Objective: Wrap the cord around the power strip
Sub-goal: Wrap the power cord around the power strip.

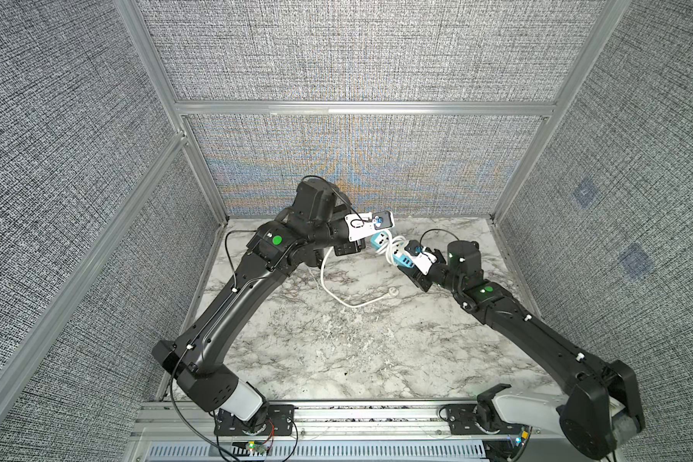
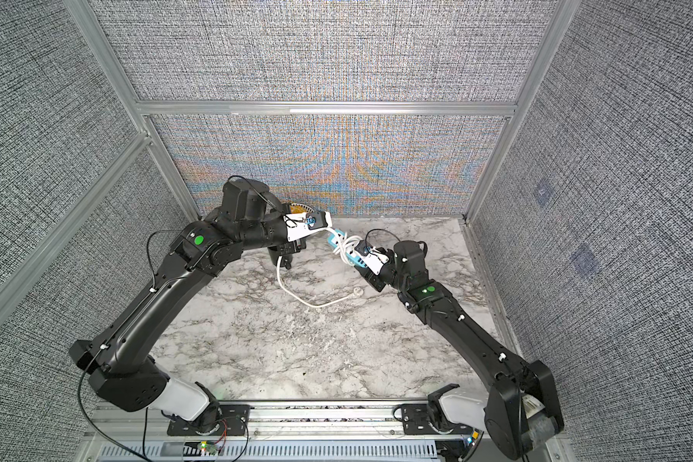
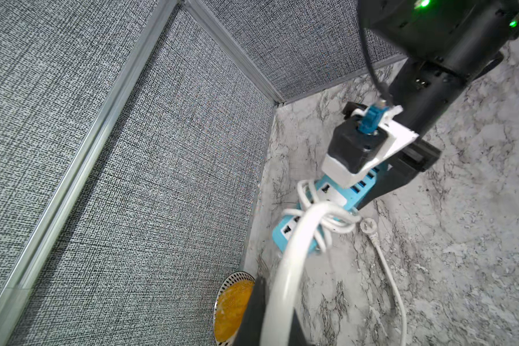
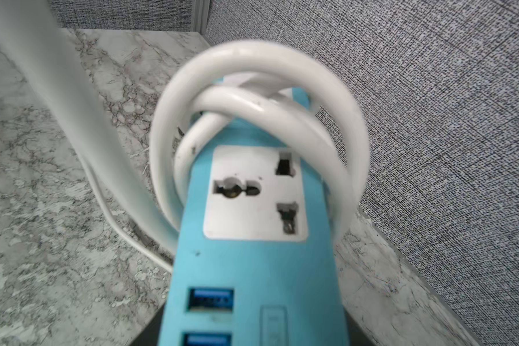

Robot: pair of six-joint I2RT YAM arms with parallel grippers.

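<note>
The white cord arches off the power strip (image 1: 377, 241) (image 3: 335, 196) to my fingers, so it is too early to open my left gripper. The cord comes down first, then my left gripper opens.
The light-blue power strip (image 4: 252, 263) is held up off the marble table near the back wall, with my right gripper (image 4: 252, 335) shut on its USB end. In both top views the strip (image 1: 377, 241) (image 2: 332, 240) points toward the left arm. The white cord (image 4: 252, 60) circles the strip's middle in a few loose loops. One stretch of cord (image 3: 291, 254) runs from the loops into my left gripper (image 3: 274, 302), which is shut on it. The remaining cord (image 1: 324, 276) hangs to the table and ends in the plug (image 1: 393, 293).
A patterned dish with yellow-orange contents (image 3: 231, 308) (image 2: 299, 208) sits at the back wall behind the left arm. Grey fabric walls (image 1: 357, 168) close in the back and both sides. Both wrists are near each other by the back of the marble table (image 1: 357, 352).
</note>
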